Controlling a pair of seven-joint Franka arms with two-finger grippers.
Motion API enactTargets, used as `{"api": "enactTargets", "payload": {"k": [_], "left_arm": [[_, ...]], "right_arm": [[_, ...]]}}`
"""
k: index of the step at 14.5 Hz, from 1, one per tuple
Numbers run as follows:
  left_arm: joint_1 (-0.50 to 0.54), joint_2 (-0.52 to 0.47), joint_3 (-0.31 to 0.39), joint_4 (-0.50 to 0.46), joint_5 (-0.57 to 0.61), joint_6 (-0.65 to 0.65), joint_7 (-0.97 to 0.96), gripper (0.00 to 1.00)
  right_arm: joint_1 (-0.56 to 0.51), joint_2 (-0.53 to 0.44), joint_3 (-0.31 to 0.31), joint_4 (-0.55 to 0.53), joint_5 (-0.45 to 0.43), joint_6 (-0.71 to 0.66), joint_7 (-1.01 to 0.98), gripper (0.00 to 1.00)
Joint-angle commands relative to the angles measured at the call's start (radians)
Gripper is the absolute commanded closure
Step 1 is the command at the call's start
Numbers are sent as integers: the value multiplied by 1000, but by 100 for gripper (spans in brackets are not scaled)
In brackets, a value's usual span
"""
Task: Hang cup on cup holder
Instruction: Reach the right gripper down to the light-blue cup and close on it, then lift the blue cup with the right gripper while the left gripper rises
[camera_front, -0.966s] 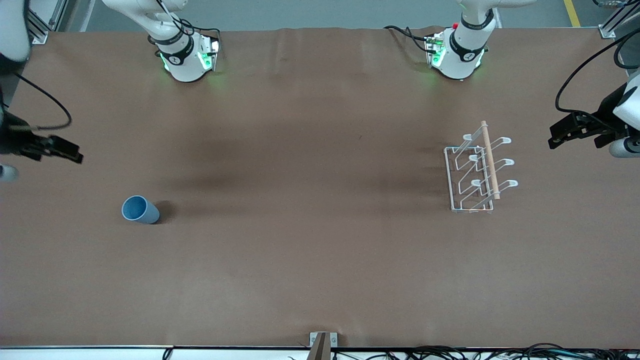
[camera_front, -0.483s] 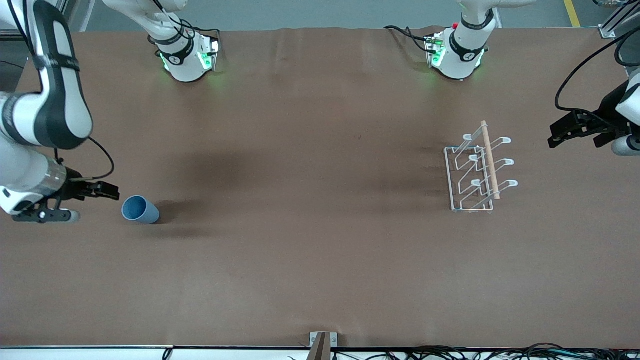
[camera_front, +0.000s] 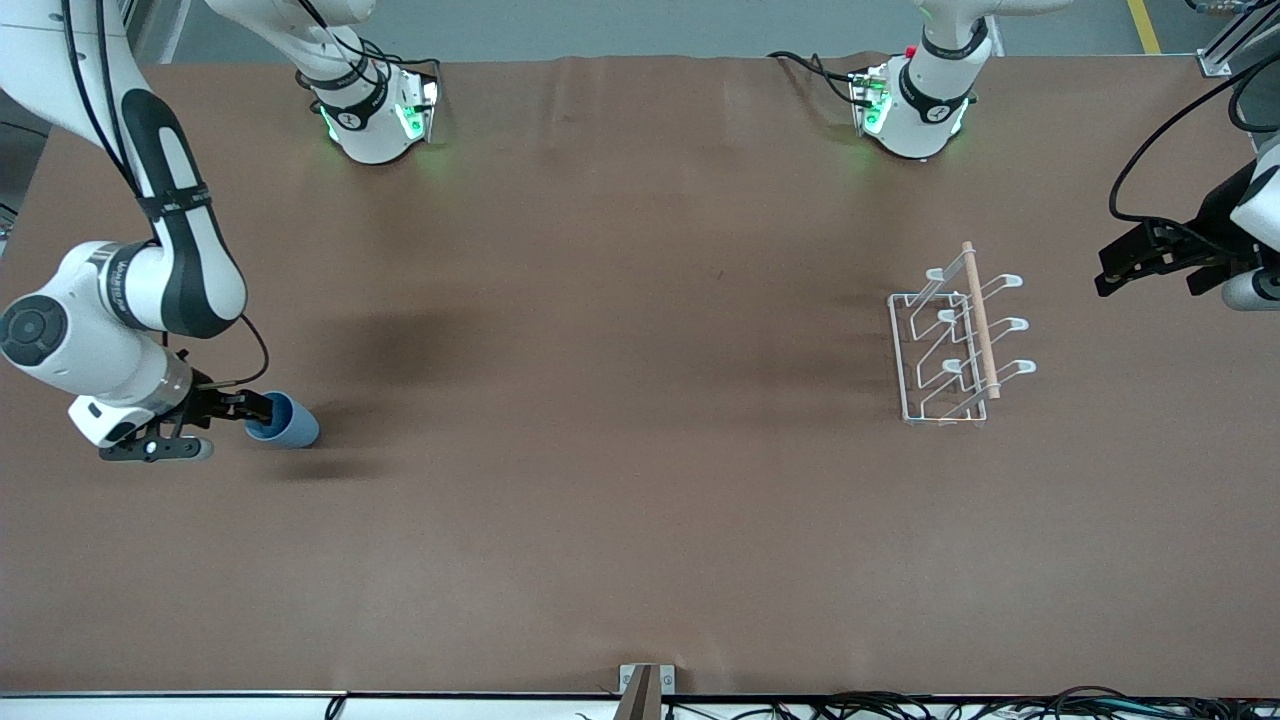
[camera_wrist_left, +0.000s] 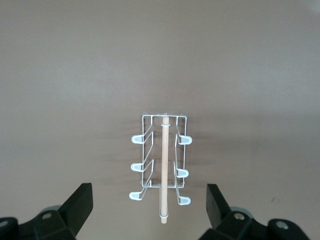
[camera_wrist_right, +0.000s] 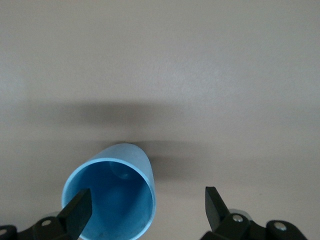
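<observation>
I need to grab the light-blue cup by its rim (camera_wrist_right: 148, 181) with my right gripper next, so that I can hang the cup.
The light-blue cup (camera_front: 292, 428) stands mouth up on the brown table toward the right arm's end. My right gripper (camera_front: 260, 408) is open, right at the cup's rim. In the right wrist view I look down into the cup (camera_wrist_right: 112, 197). My right gripper (camera_wrist_right: 147, 200) has one fingertip over the cup's mouth and the other beside the cup, so one wall lies between the jaws. The white wire cup holder (camera_front: 955, 340) with its wooden rod stands toward the left arm's end. My left gripper (camera_front: 1112, 270) waits open and empty beside it. The left wrist view shows the holder (camera_wrist_left: 162, 160) ahead of my left gripper (camera_wrist_left: 149, 195).
The right arm's elbow and forearm (camera_front: 170, 270) hang over the table's end beside the cup. Both arm bases (camera_front: 375, 110) stand along the table edge farthest from the front camera. Cables (camera_front: 900, 705) lie along the nearest edge.
My right arm has swung in from the table's end and come down, so its open gripper now reaches the cup's rim. The cup, the holder and the left arm have not moved.
</observation>
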Motion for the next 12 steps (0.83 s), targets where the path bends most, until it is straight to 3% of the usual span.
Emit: {"api": "enactTargets", "payload": {"k": [1,3,5,9,12], "left_arm": [[-6,-2,-1,3,14,32,5,0],[-8,-2,-1,3,21,34,5,0],[-9,-3,-1,1,22,34,4,0],[-10,-3,-8,3,22,34,4,0],[-6,-2,-10,3,27,34,5,0]], "right_arm": [[-4,14,3,-18,-9,28,-15,0],[-7,48,3,-16,-9,70,-15,2],[-7,65,5,-10,-6,71,-12,17],[-7,65,5,2,5,61,-3,97],[-8,65,5,42,5,-2,-6,99]]}}
